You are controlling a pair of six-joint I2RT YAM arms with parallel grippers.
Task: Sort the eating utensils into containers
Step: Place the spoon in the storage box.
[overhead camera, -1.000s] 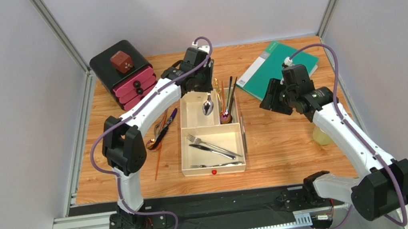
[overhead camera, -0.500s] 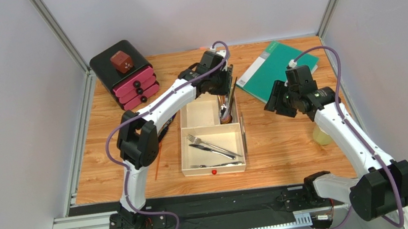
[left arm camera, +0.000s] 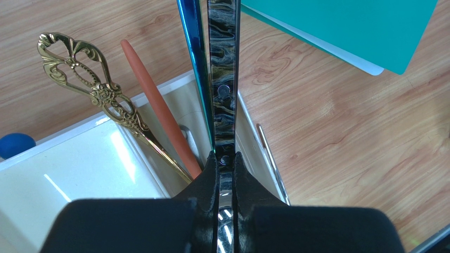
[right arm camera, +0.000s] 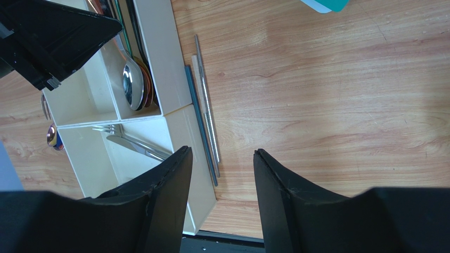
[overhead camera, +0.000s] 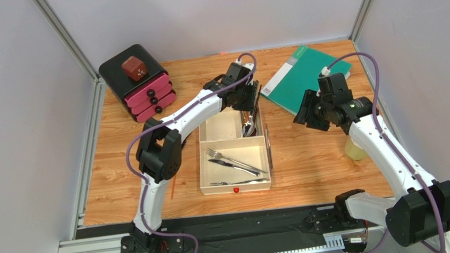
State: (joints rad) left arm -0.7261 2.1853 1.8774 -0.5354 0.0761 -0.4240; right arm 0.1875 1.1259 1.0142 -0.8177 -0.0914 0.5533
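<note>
The silver spoon's bowl is down between the sides of the tray's small section, so the spoon would end up leaning there. My left gripper needs to let go of it now.
The cream-white tray (overhead camera: 236, 184) sits mid-table. My left gripper (overhead camera: 246, 100) is shut on a silver spoon with a black marbled handle (left arm camera: 224, 63), its bowl (right arm camera: 131, 79) down in the right small compartment. Beside it there lean a blue-teal utensil (left arm camera: 190, 47), an orange handle (left arm camera: 153, 100) and an ornate gold handle (left arm camera: 84, 74). A fork and knife (right arm camera: 132, 142) lie in the large compartment. Silver chopsticks (right arm camera: 207, 100) and a dark one (right arm camera: 199, 121) lie on the table against the tray's right wall. My right gripper (right arm camera: 222, 155) is open and empty above them.
A black box with pink drawers (overhead camera: 137, 82) stands at the back left. A green book (overhead camera: 307, 74) lies at the back right. A pale yellow cup (overhead camera: 353, 149) stands by the right arm. An orange chopstick (overhead camera: 173, 184) shows left of the tray, under my left arm.
My left gripper has carried the spoon right, from the left small compartment to the right small one. My right gripper has drifted slightly right.
</note>
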